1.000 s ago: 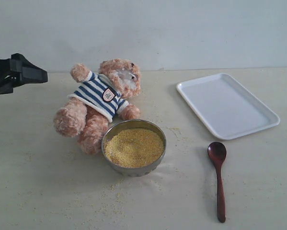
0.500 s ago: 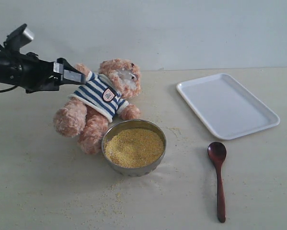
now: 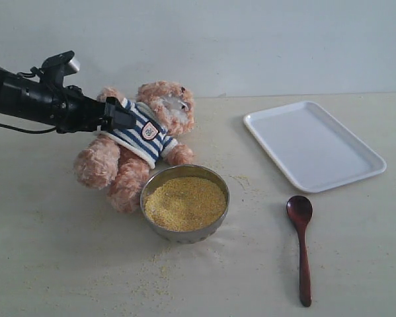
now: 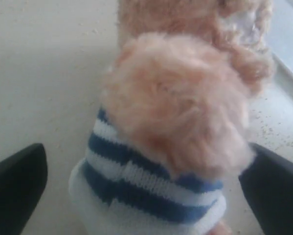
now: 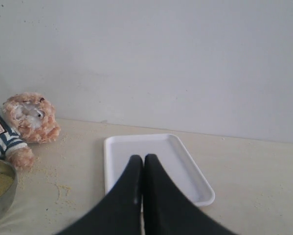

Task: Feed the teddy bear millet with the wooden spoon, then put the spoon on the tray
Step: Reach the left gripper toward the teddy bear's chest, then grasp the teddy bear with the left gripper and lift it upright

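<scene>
Next, my left gripper grabs the teddy bear by its body in the striped shirt, which leaves the teddy bear's face free for the millet.
The teddy bear lies tilted on its back behind a metal bowl filled with millet. My left gripper has reached in from the left to the bear's raised arm. In the left wrist view the left gripper is open, with its dark fingers wide on either side of the fluffy paw and striped sleeve, apart from both. The wooden spoon lies on the table in front of the tray, bowl end towards it. My right gripper is shut and empty, with the tray beyond it.
The metal bowl touches the bear's legs. Loose millet grains are scattered on the table around the bowl. A plain wall runs behind the table. In the right wrist view the bear's head and the bowl's rim show at one side.
My left arm has swept in from the left edge to the bear, and its open fingers now straddle the raised arm. Bear, bowl, spoon and tray have not moved.
</scene>
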### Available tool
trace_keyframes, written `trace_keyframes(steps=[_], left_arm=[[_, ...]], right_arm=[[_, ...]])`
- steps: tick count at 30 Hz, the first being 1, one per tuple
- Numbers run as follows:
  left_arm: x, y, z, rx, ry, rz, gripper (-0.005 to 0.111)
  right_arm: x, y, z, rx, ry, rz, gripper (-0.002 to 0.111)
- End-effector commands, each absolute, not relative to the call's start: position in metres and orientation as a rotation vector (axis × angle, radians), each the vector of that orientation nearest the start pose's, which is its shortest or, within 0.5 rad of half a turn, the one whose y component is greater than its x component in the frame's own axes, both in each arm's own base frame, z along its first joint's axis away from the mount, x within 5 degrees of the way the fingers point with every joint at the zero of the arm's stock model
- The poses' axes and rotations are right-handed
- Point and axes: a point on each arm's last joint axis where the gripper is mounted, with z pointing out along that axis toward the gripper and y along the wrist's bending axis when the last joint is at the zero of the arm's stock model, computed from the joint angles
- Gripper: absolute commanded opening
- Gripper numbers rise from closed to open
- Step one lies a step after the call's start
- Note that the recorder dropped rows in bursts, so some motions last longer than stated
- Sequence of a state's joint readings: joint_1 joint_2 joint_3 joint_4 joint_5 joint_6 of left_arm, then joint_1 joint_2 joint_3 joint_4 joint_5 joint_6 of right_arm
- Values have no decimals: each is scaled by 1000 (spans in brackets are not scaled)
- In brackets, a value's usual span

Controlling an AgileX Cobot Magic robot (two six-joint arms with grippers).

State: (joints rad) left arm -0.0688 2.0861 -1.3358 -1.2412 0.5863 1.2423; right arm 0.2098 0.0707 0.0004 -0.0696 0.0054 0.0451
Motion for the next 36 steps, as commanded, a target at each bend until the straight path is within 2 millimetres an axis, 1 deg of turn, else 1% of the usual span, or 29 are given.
trace_keyframes(steps=[1, 9, 11, 12, 13, 15, 16, 17, 19, 21, 22, 23, 24, 26, 27, 29, 31, 33, 36], left_arm=[[431, -80, 138, 430, 2379, -679, 99], [433, -95, 117, 454, 2369, -706, 98], [434, -95, 115, 452, 2360, -690, 91], [435, -95, 115, 447, 2360, -681, 83], [435, -94, 115, 437, 2362, -670, 73], [435, -92, 115, 387, 2379, -680, 47], [436, -88, 115, 328, 2392, -694, 11], [436, -86, 115, 328, 2392, -698, 6], [437, -76, 122, 327, 2385, -692, 6], [435, -58, 137, 309, 2385, -710, 5], [431, -44, 150, 320, 2382, -750, 5], [428, -36, 158, 328, 2374, -787, 5], [420, -22, 173, 351, 2351, -898, 5], [403, -6, 199, 410, 2296, -1073, 5], [390, 0, 209, 423, 2271, -1160, 5], [362, 7, 216, 422, 2283, -1169, 5], [331, 12, 216, 416, 2306, -1150, 5], [304, 13, 216, 308, 2276, -1129, 5], [276, 9, 221, 277, 2258, -1163, 5]], right_arm=[[61, 13, 209, -185, 1542, 142, 0], [61, 13, 209, -185, 1542, 142, 0], [61, 13, 209, -185, 1542, 142, 0], [61, 13, 209, -185, 1542, 142, 0], [61, 13, 209, -185, 1542, 142, 0], [61, 13, 209, -185, 1542, 142, 0], [61, 13, 209, -185, 1542, 142, 0], [61, 13, 209, -185, 1542, 142, 0], [61, 13, 209, -185, 1542, 142, 0], [61, 13, 209, -185, 1542, 142, 0], [61, 13, 209, -185, 1542, 142, 0], [61, 13, 209, -185, 1542, 142, 0], [61, 13, 209, -185, 1542, 142, 0], [61, 13, 209, -185, 1542, 142, 0], [61, 13, 209, -185, 1542, 142, 0], [61, 13, 209, -185, 1542, 142, 0], [61, 13, 209, -185, 1542, 142, 0], [61, 13, 209, -185, 1542, 142, 0], [61, 13, 209, -185, 1542, 142, 0]])
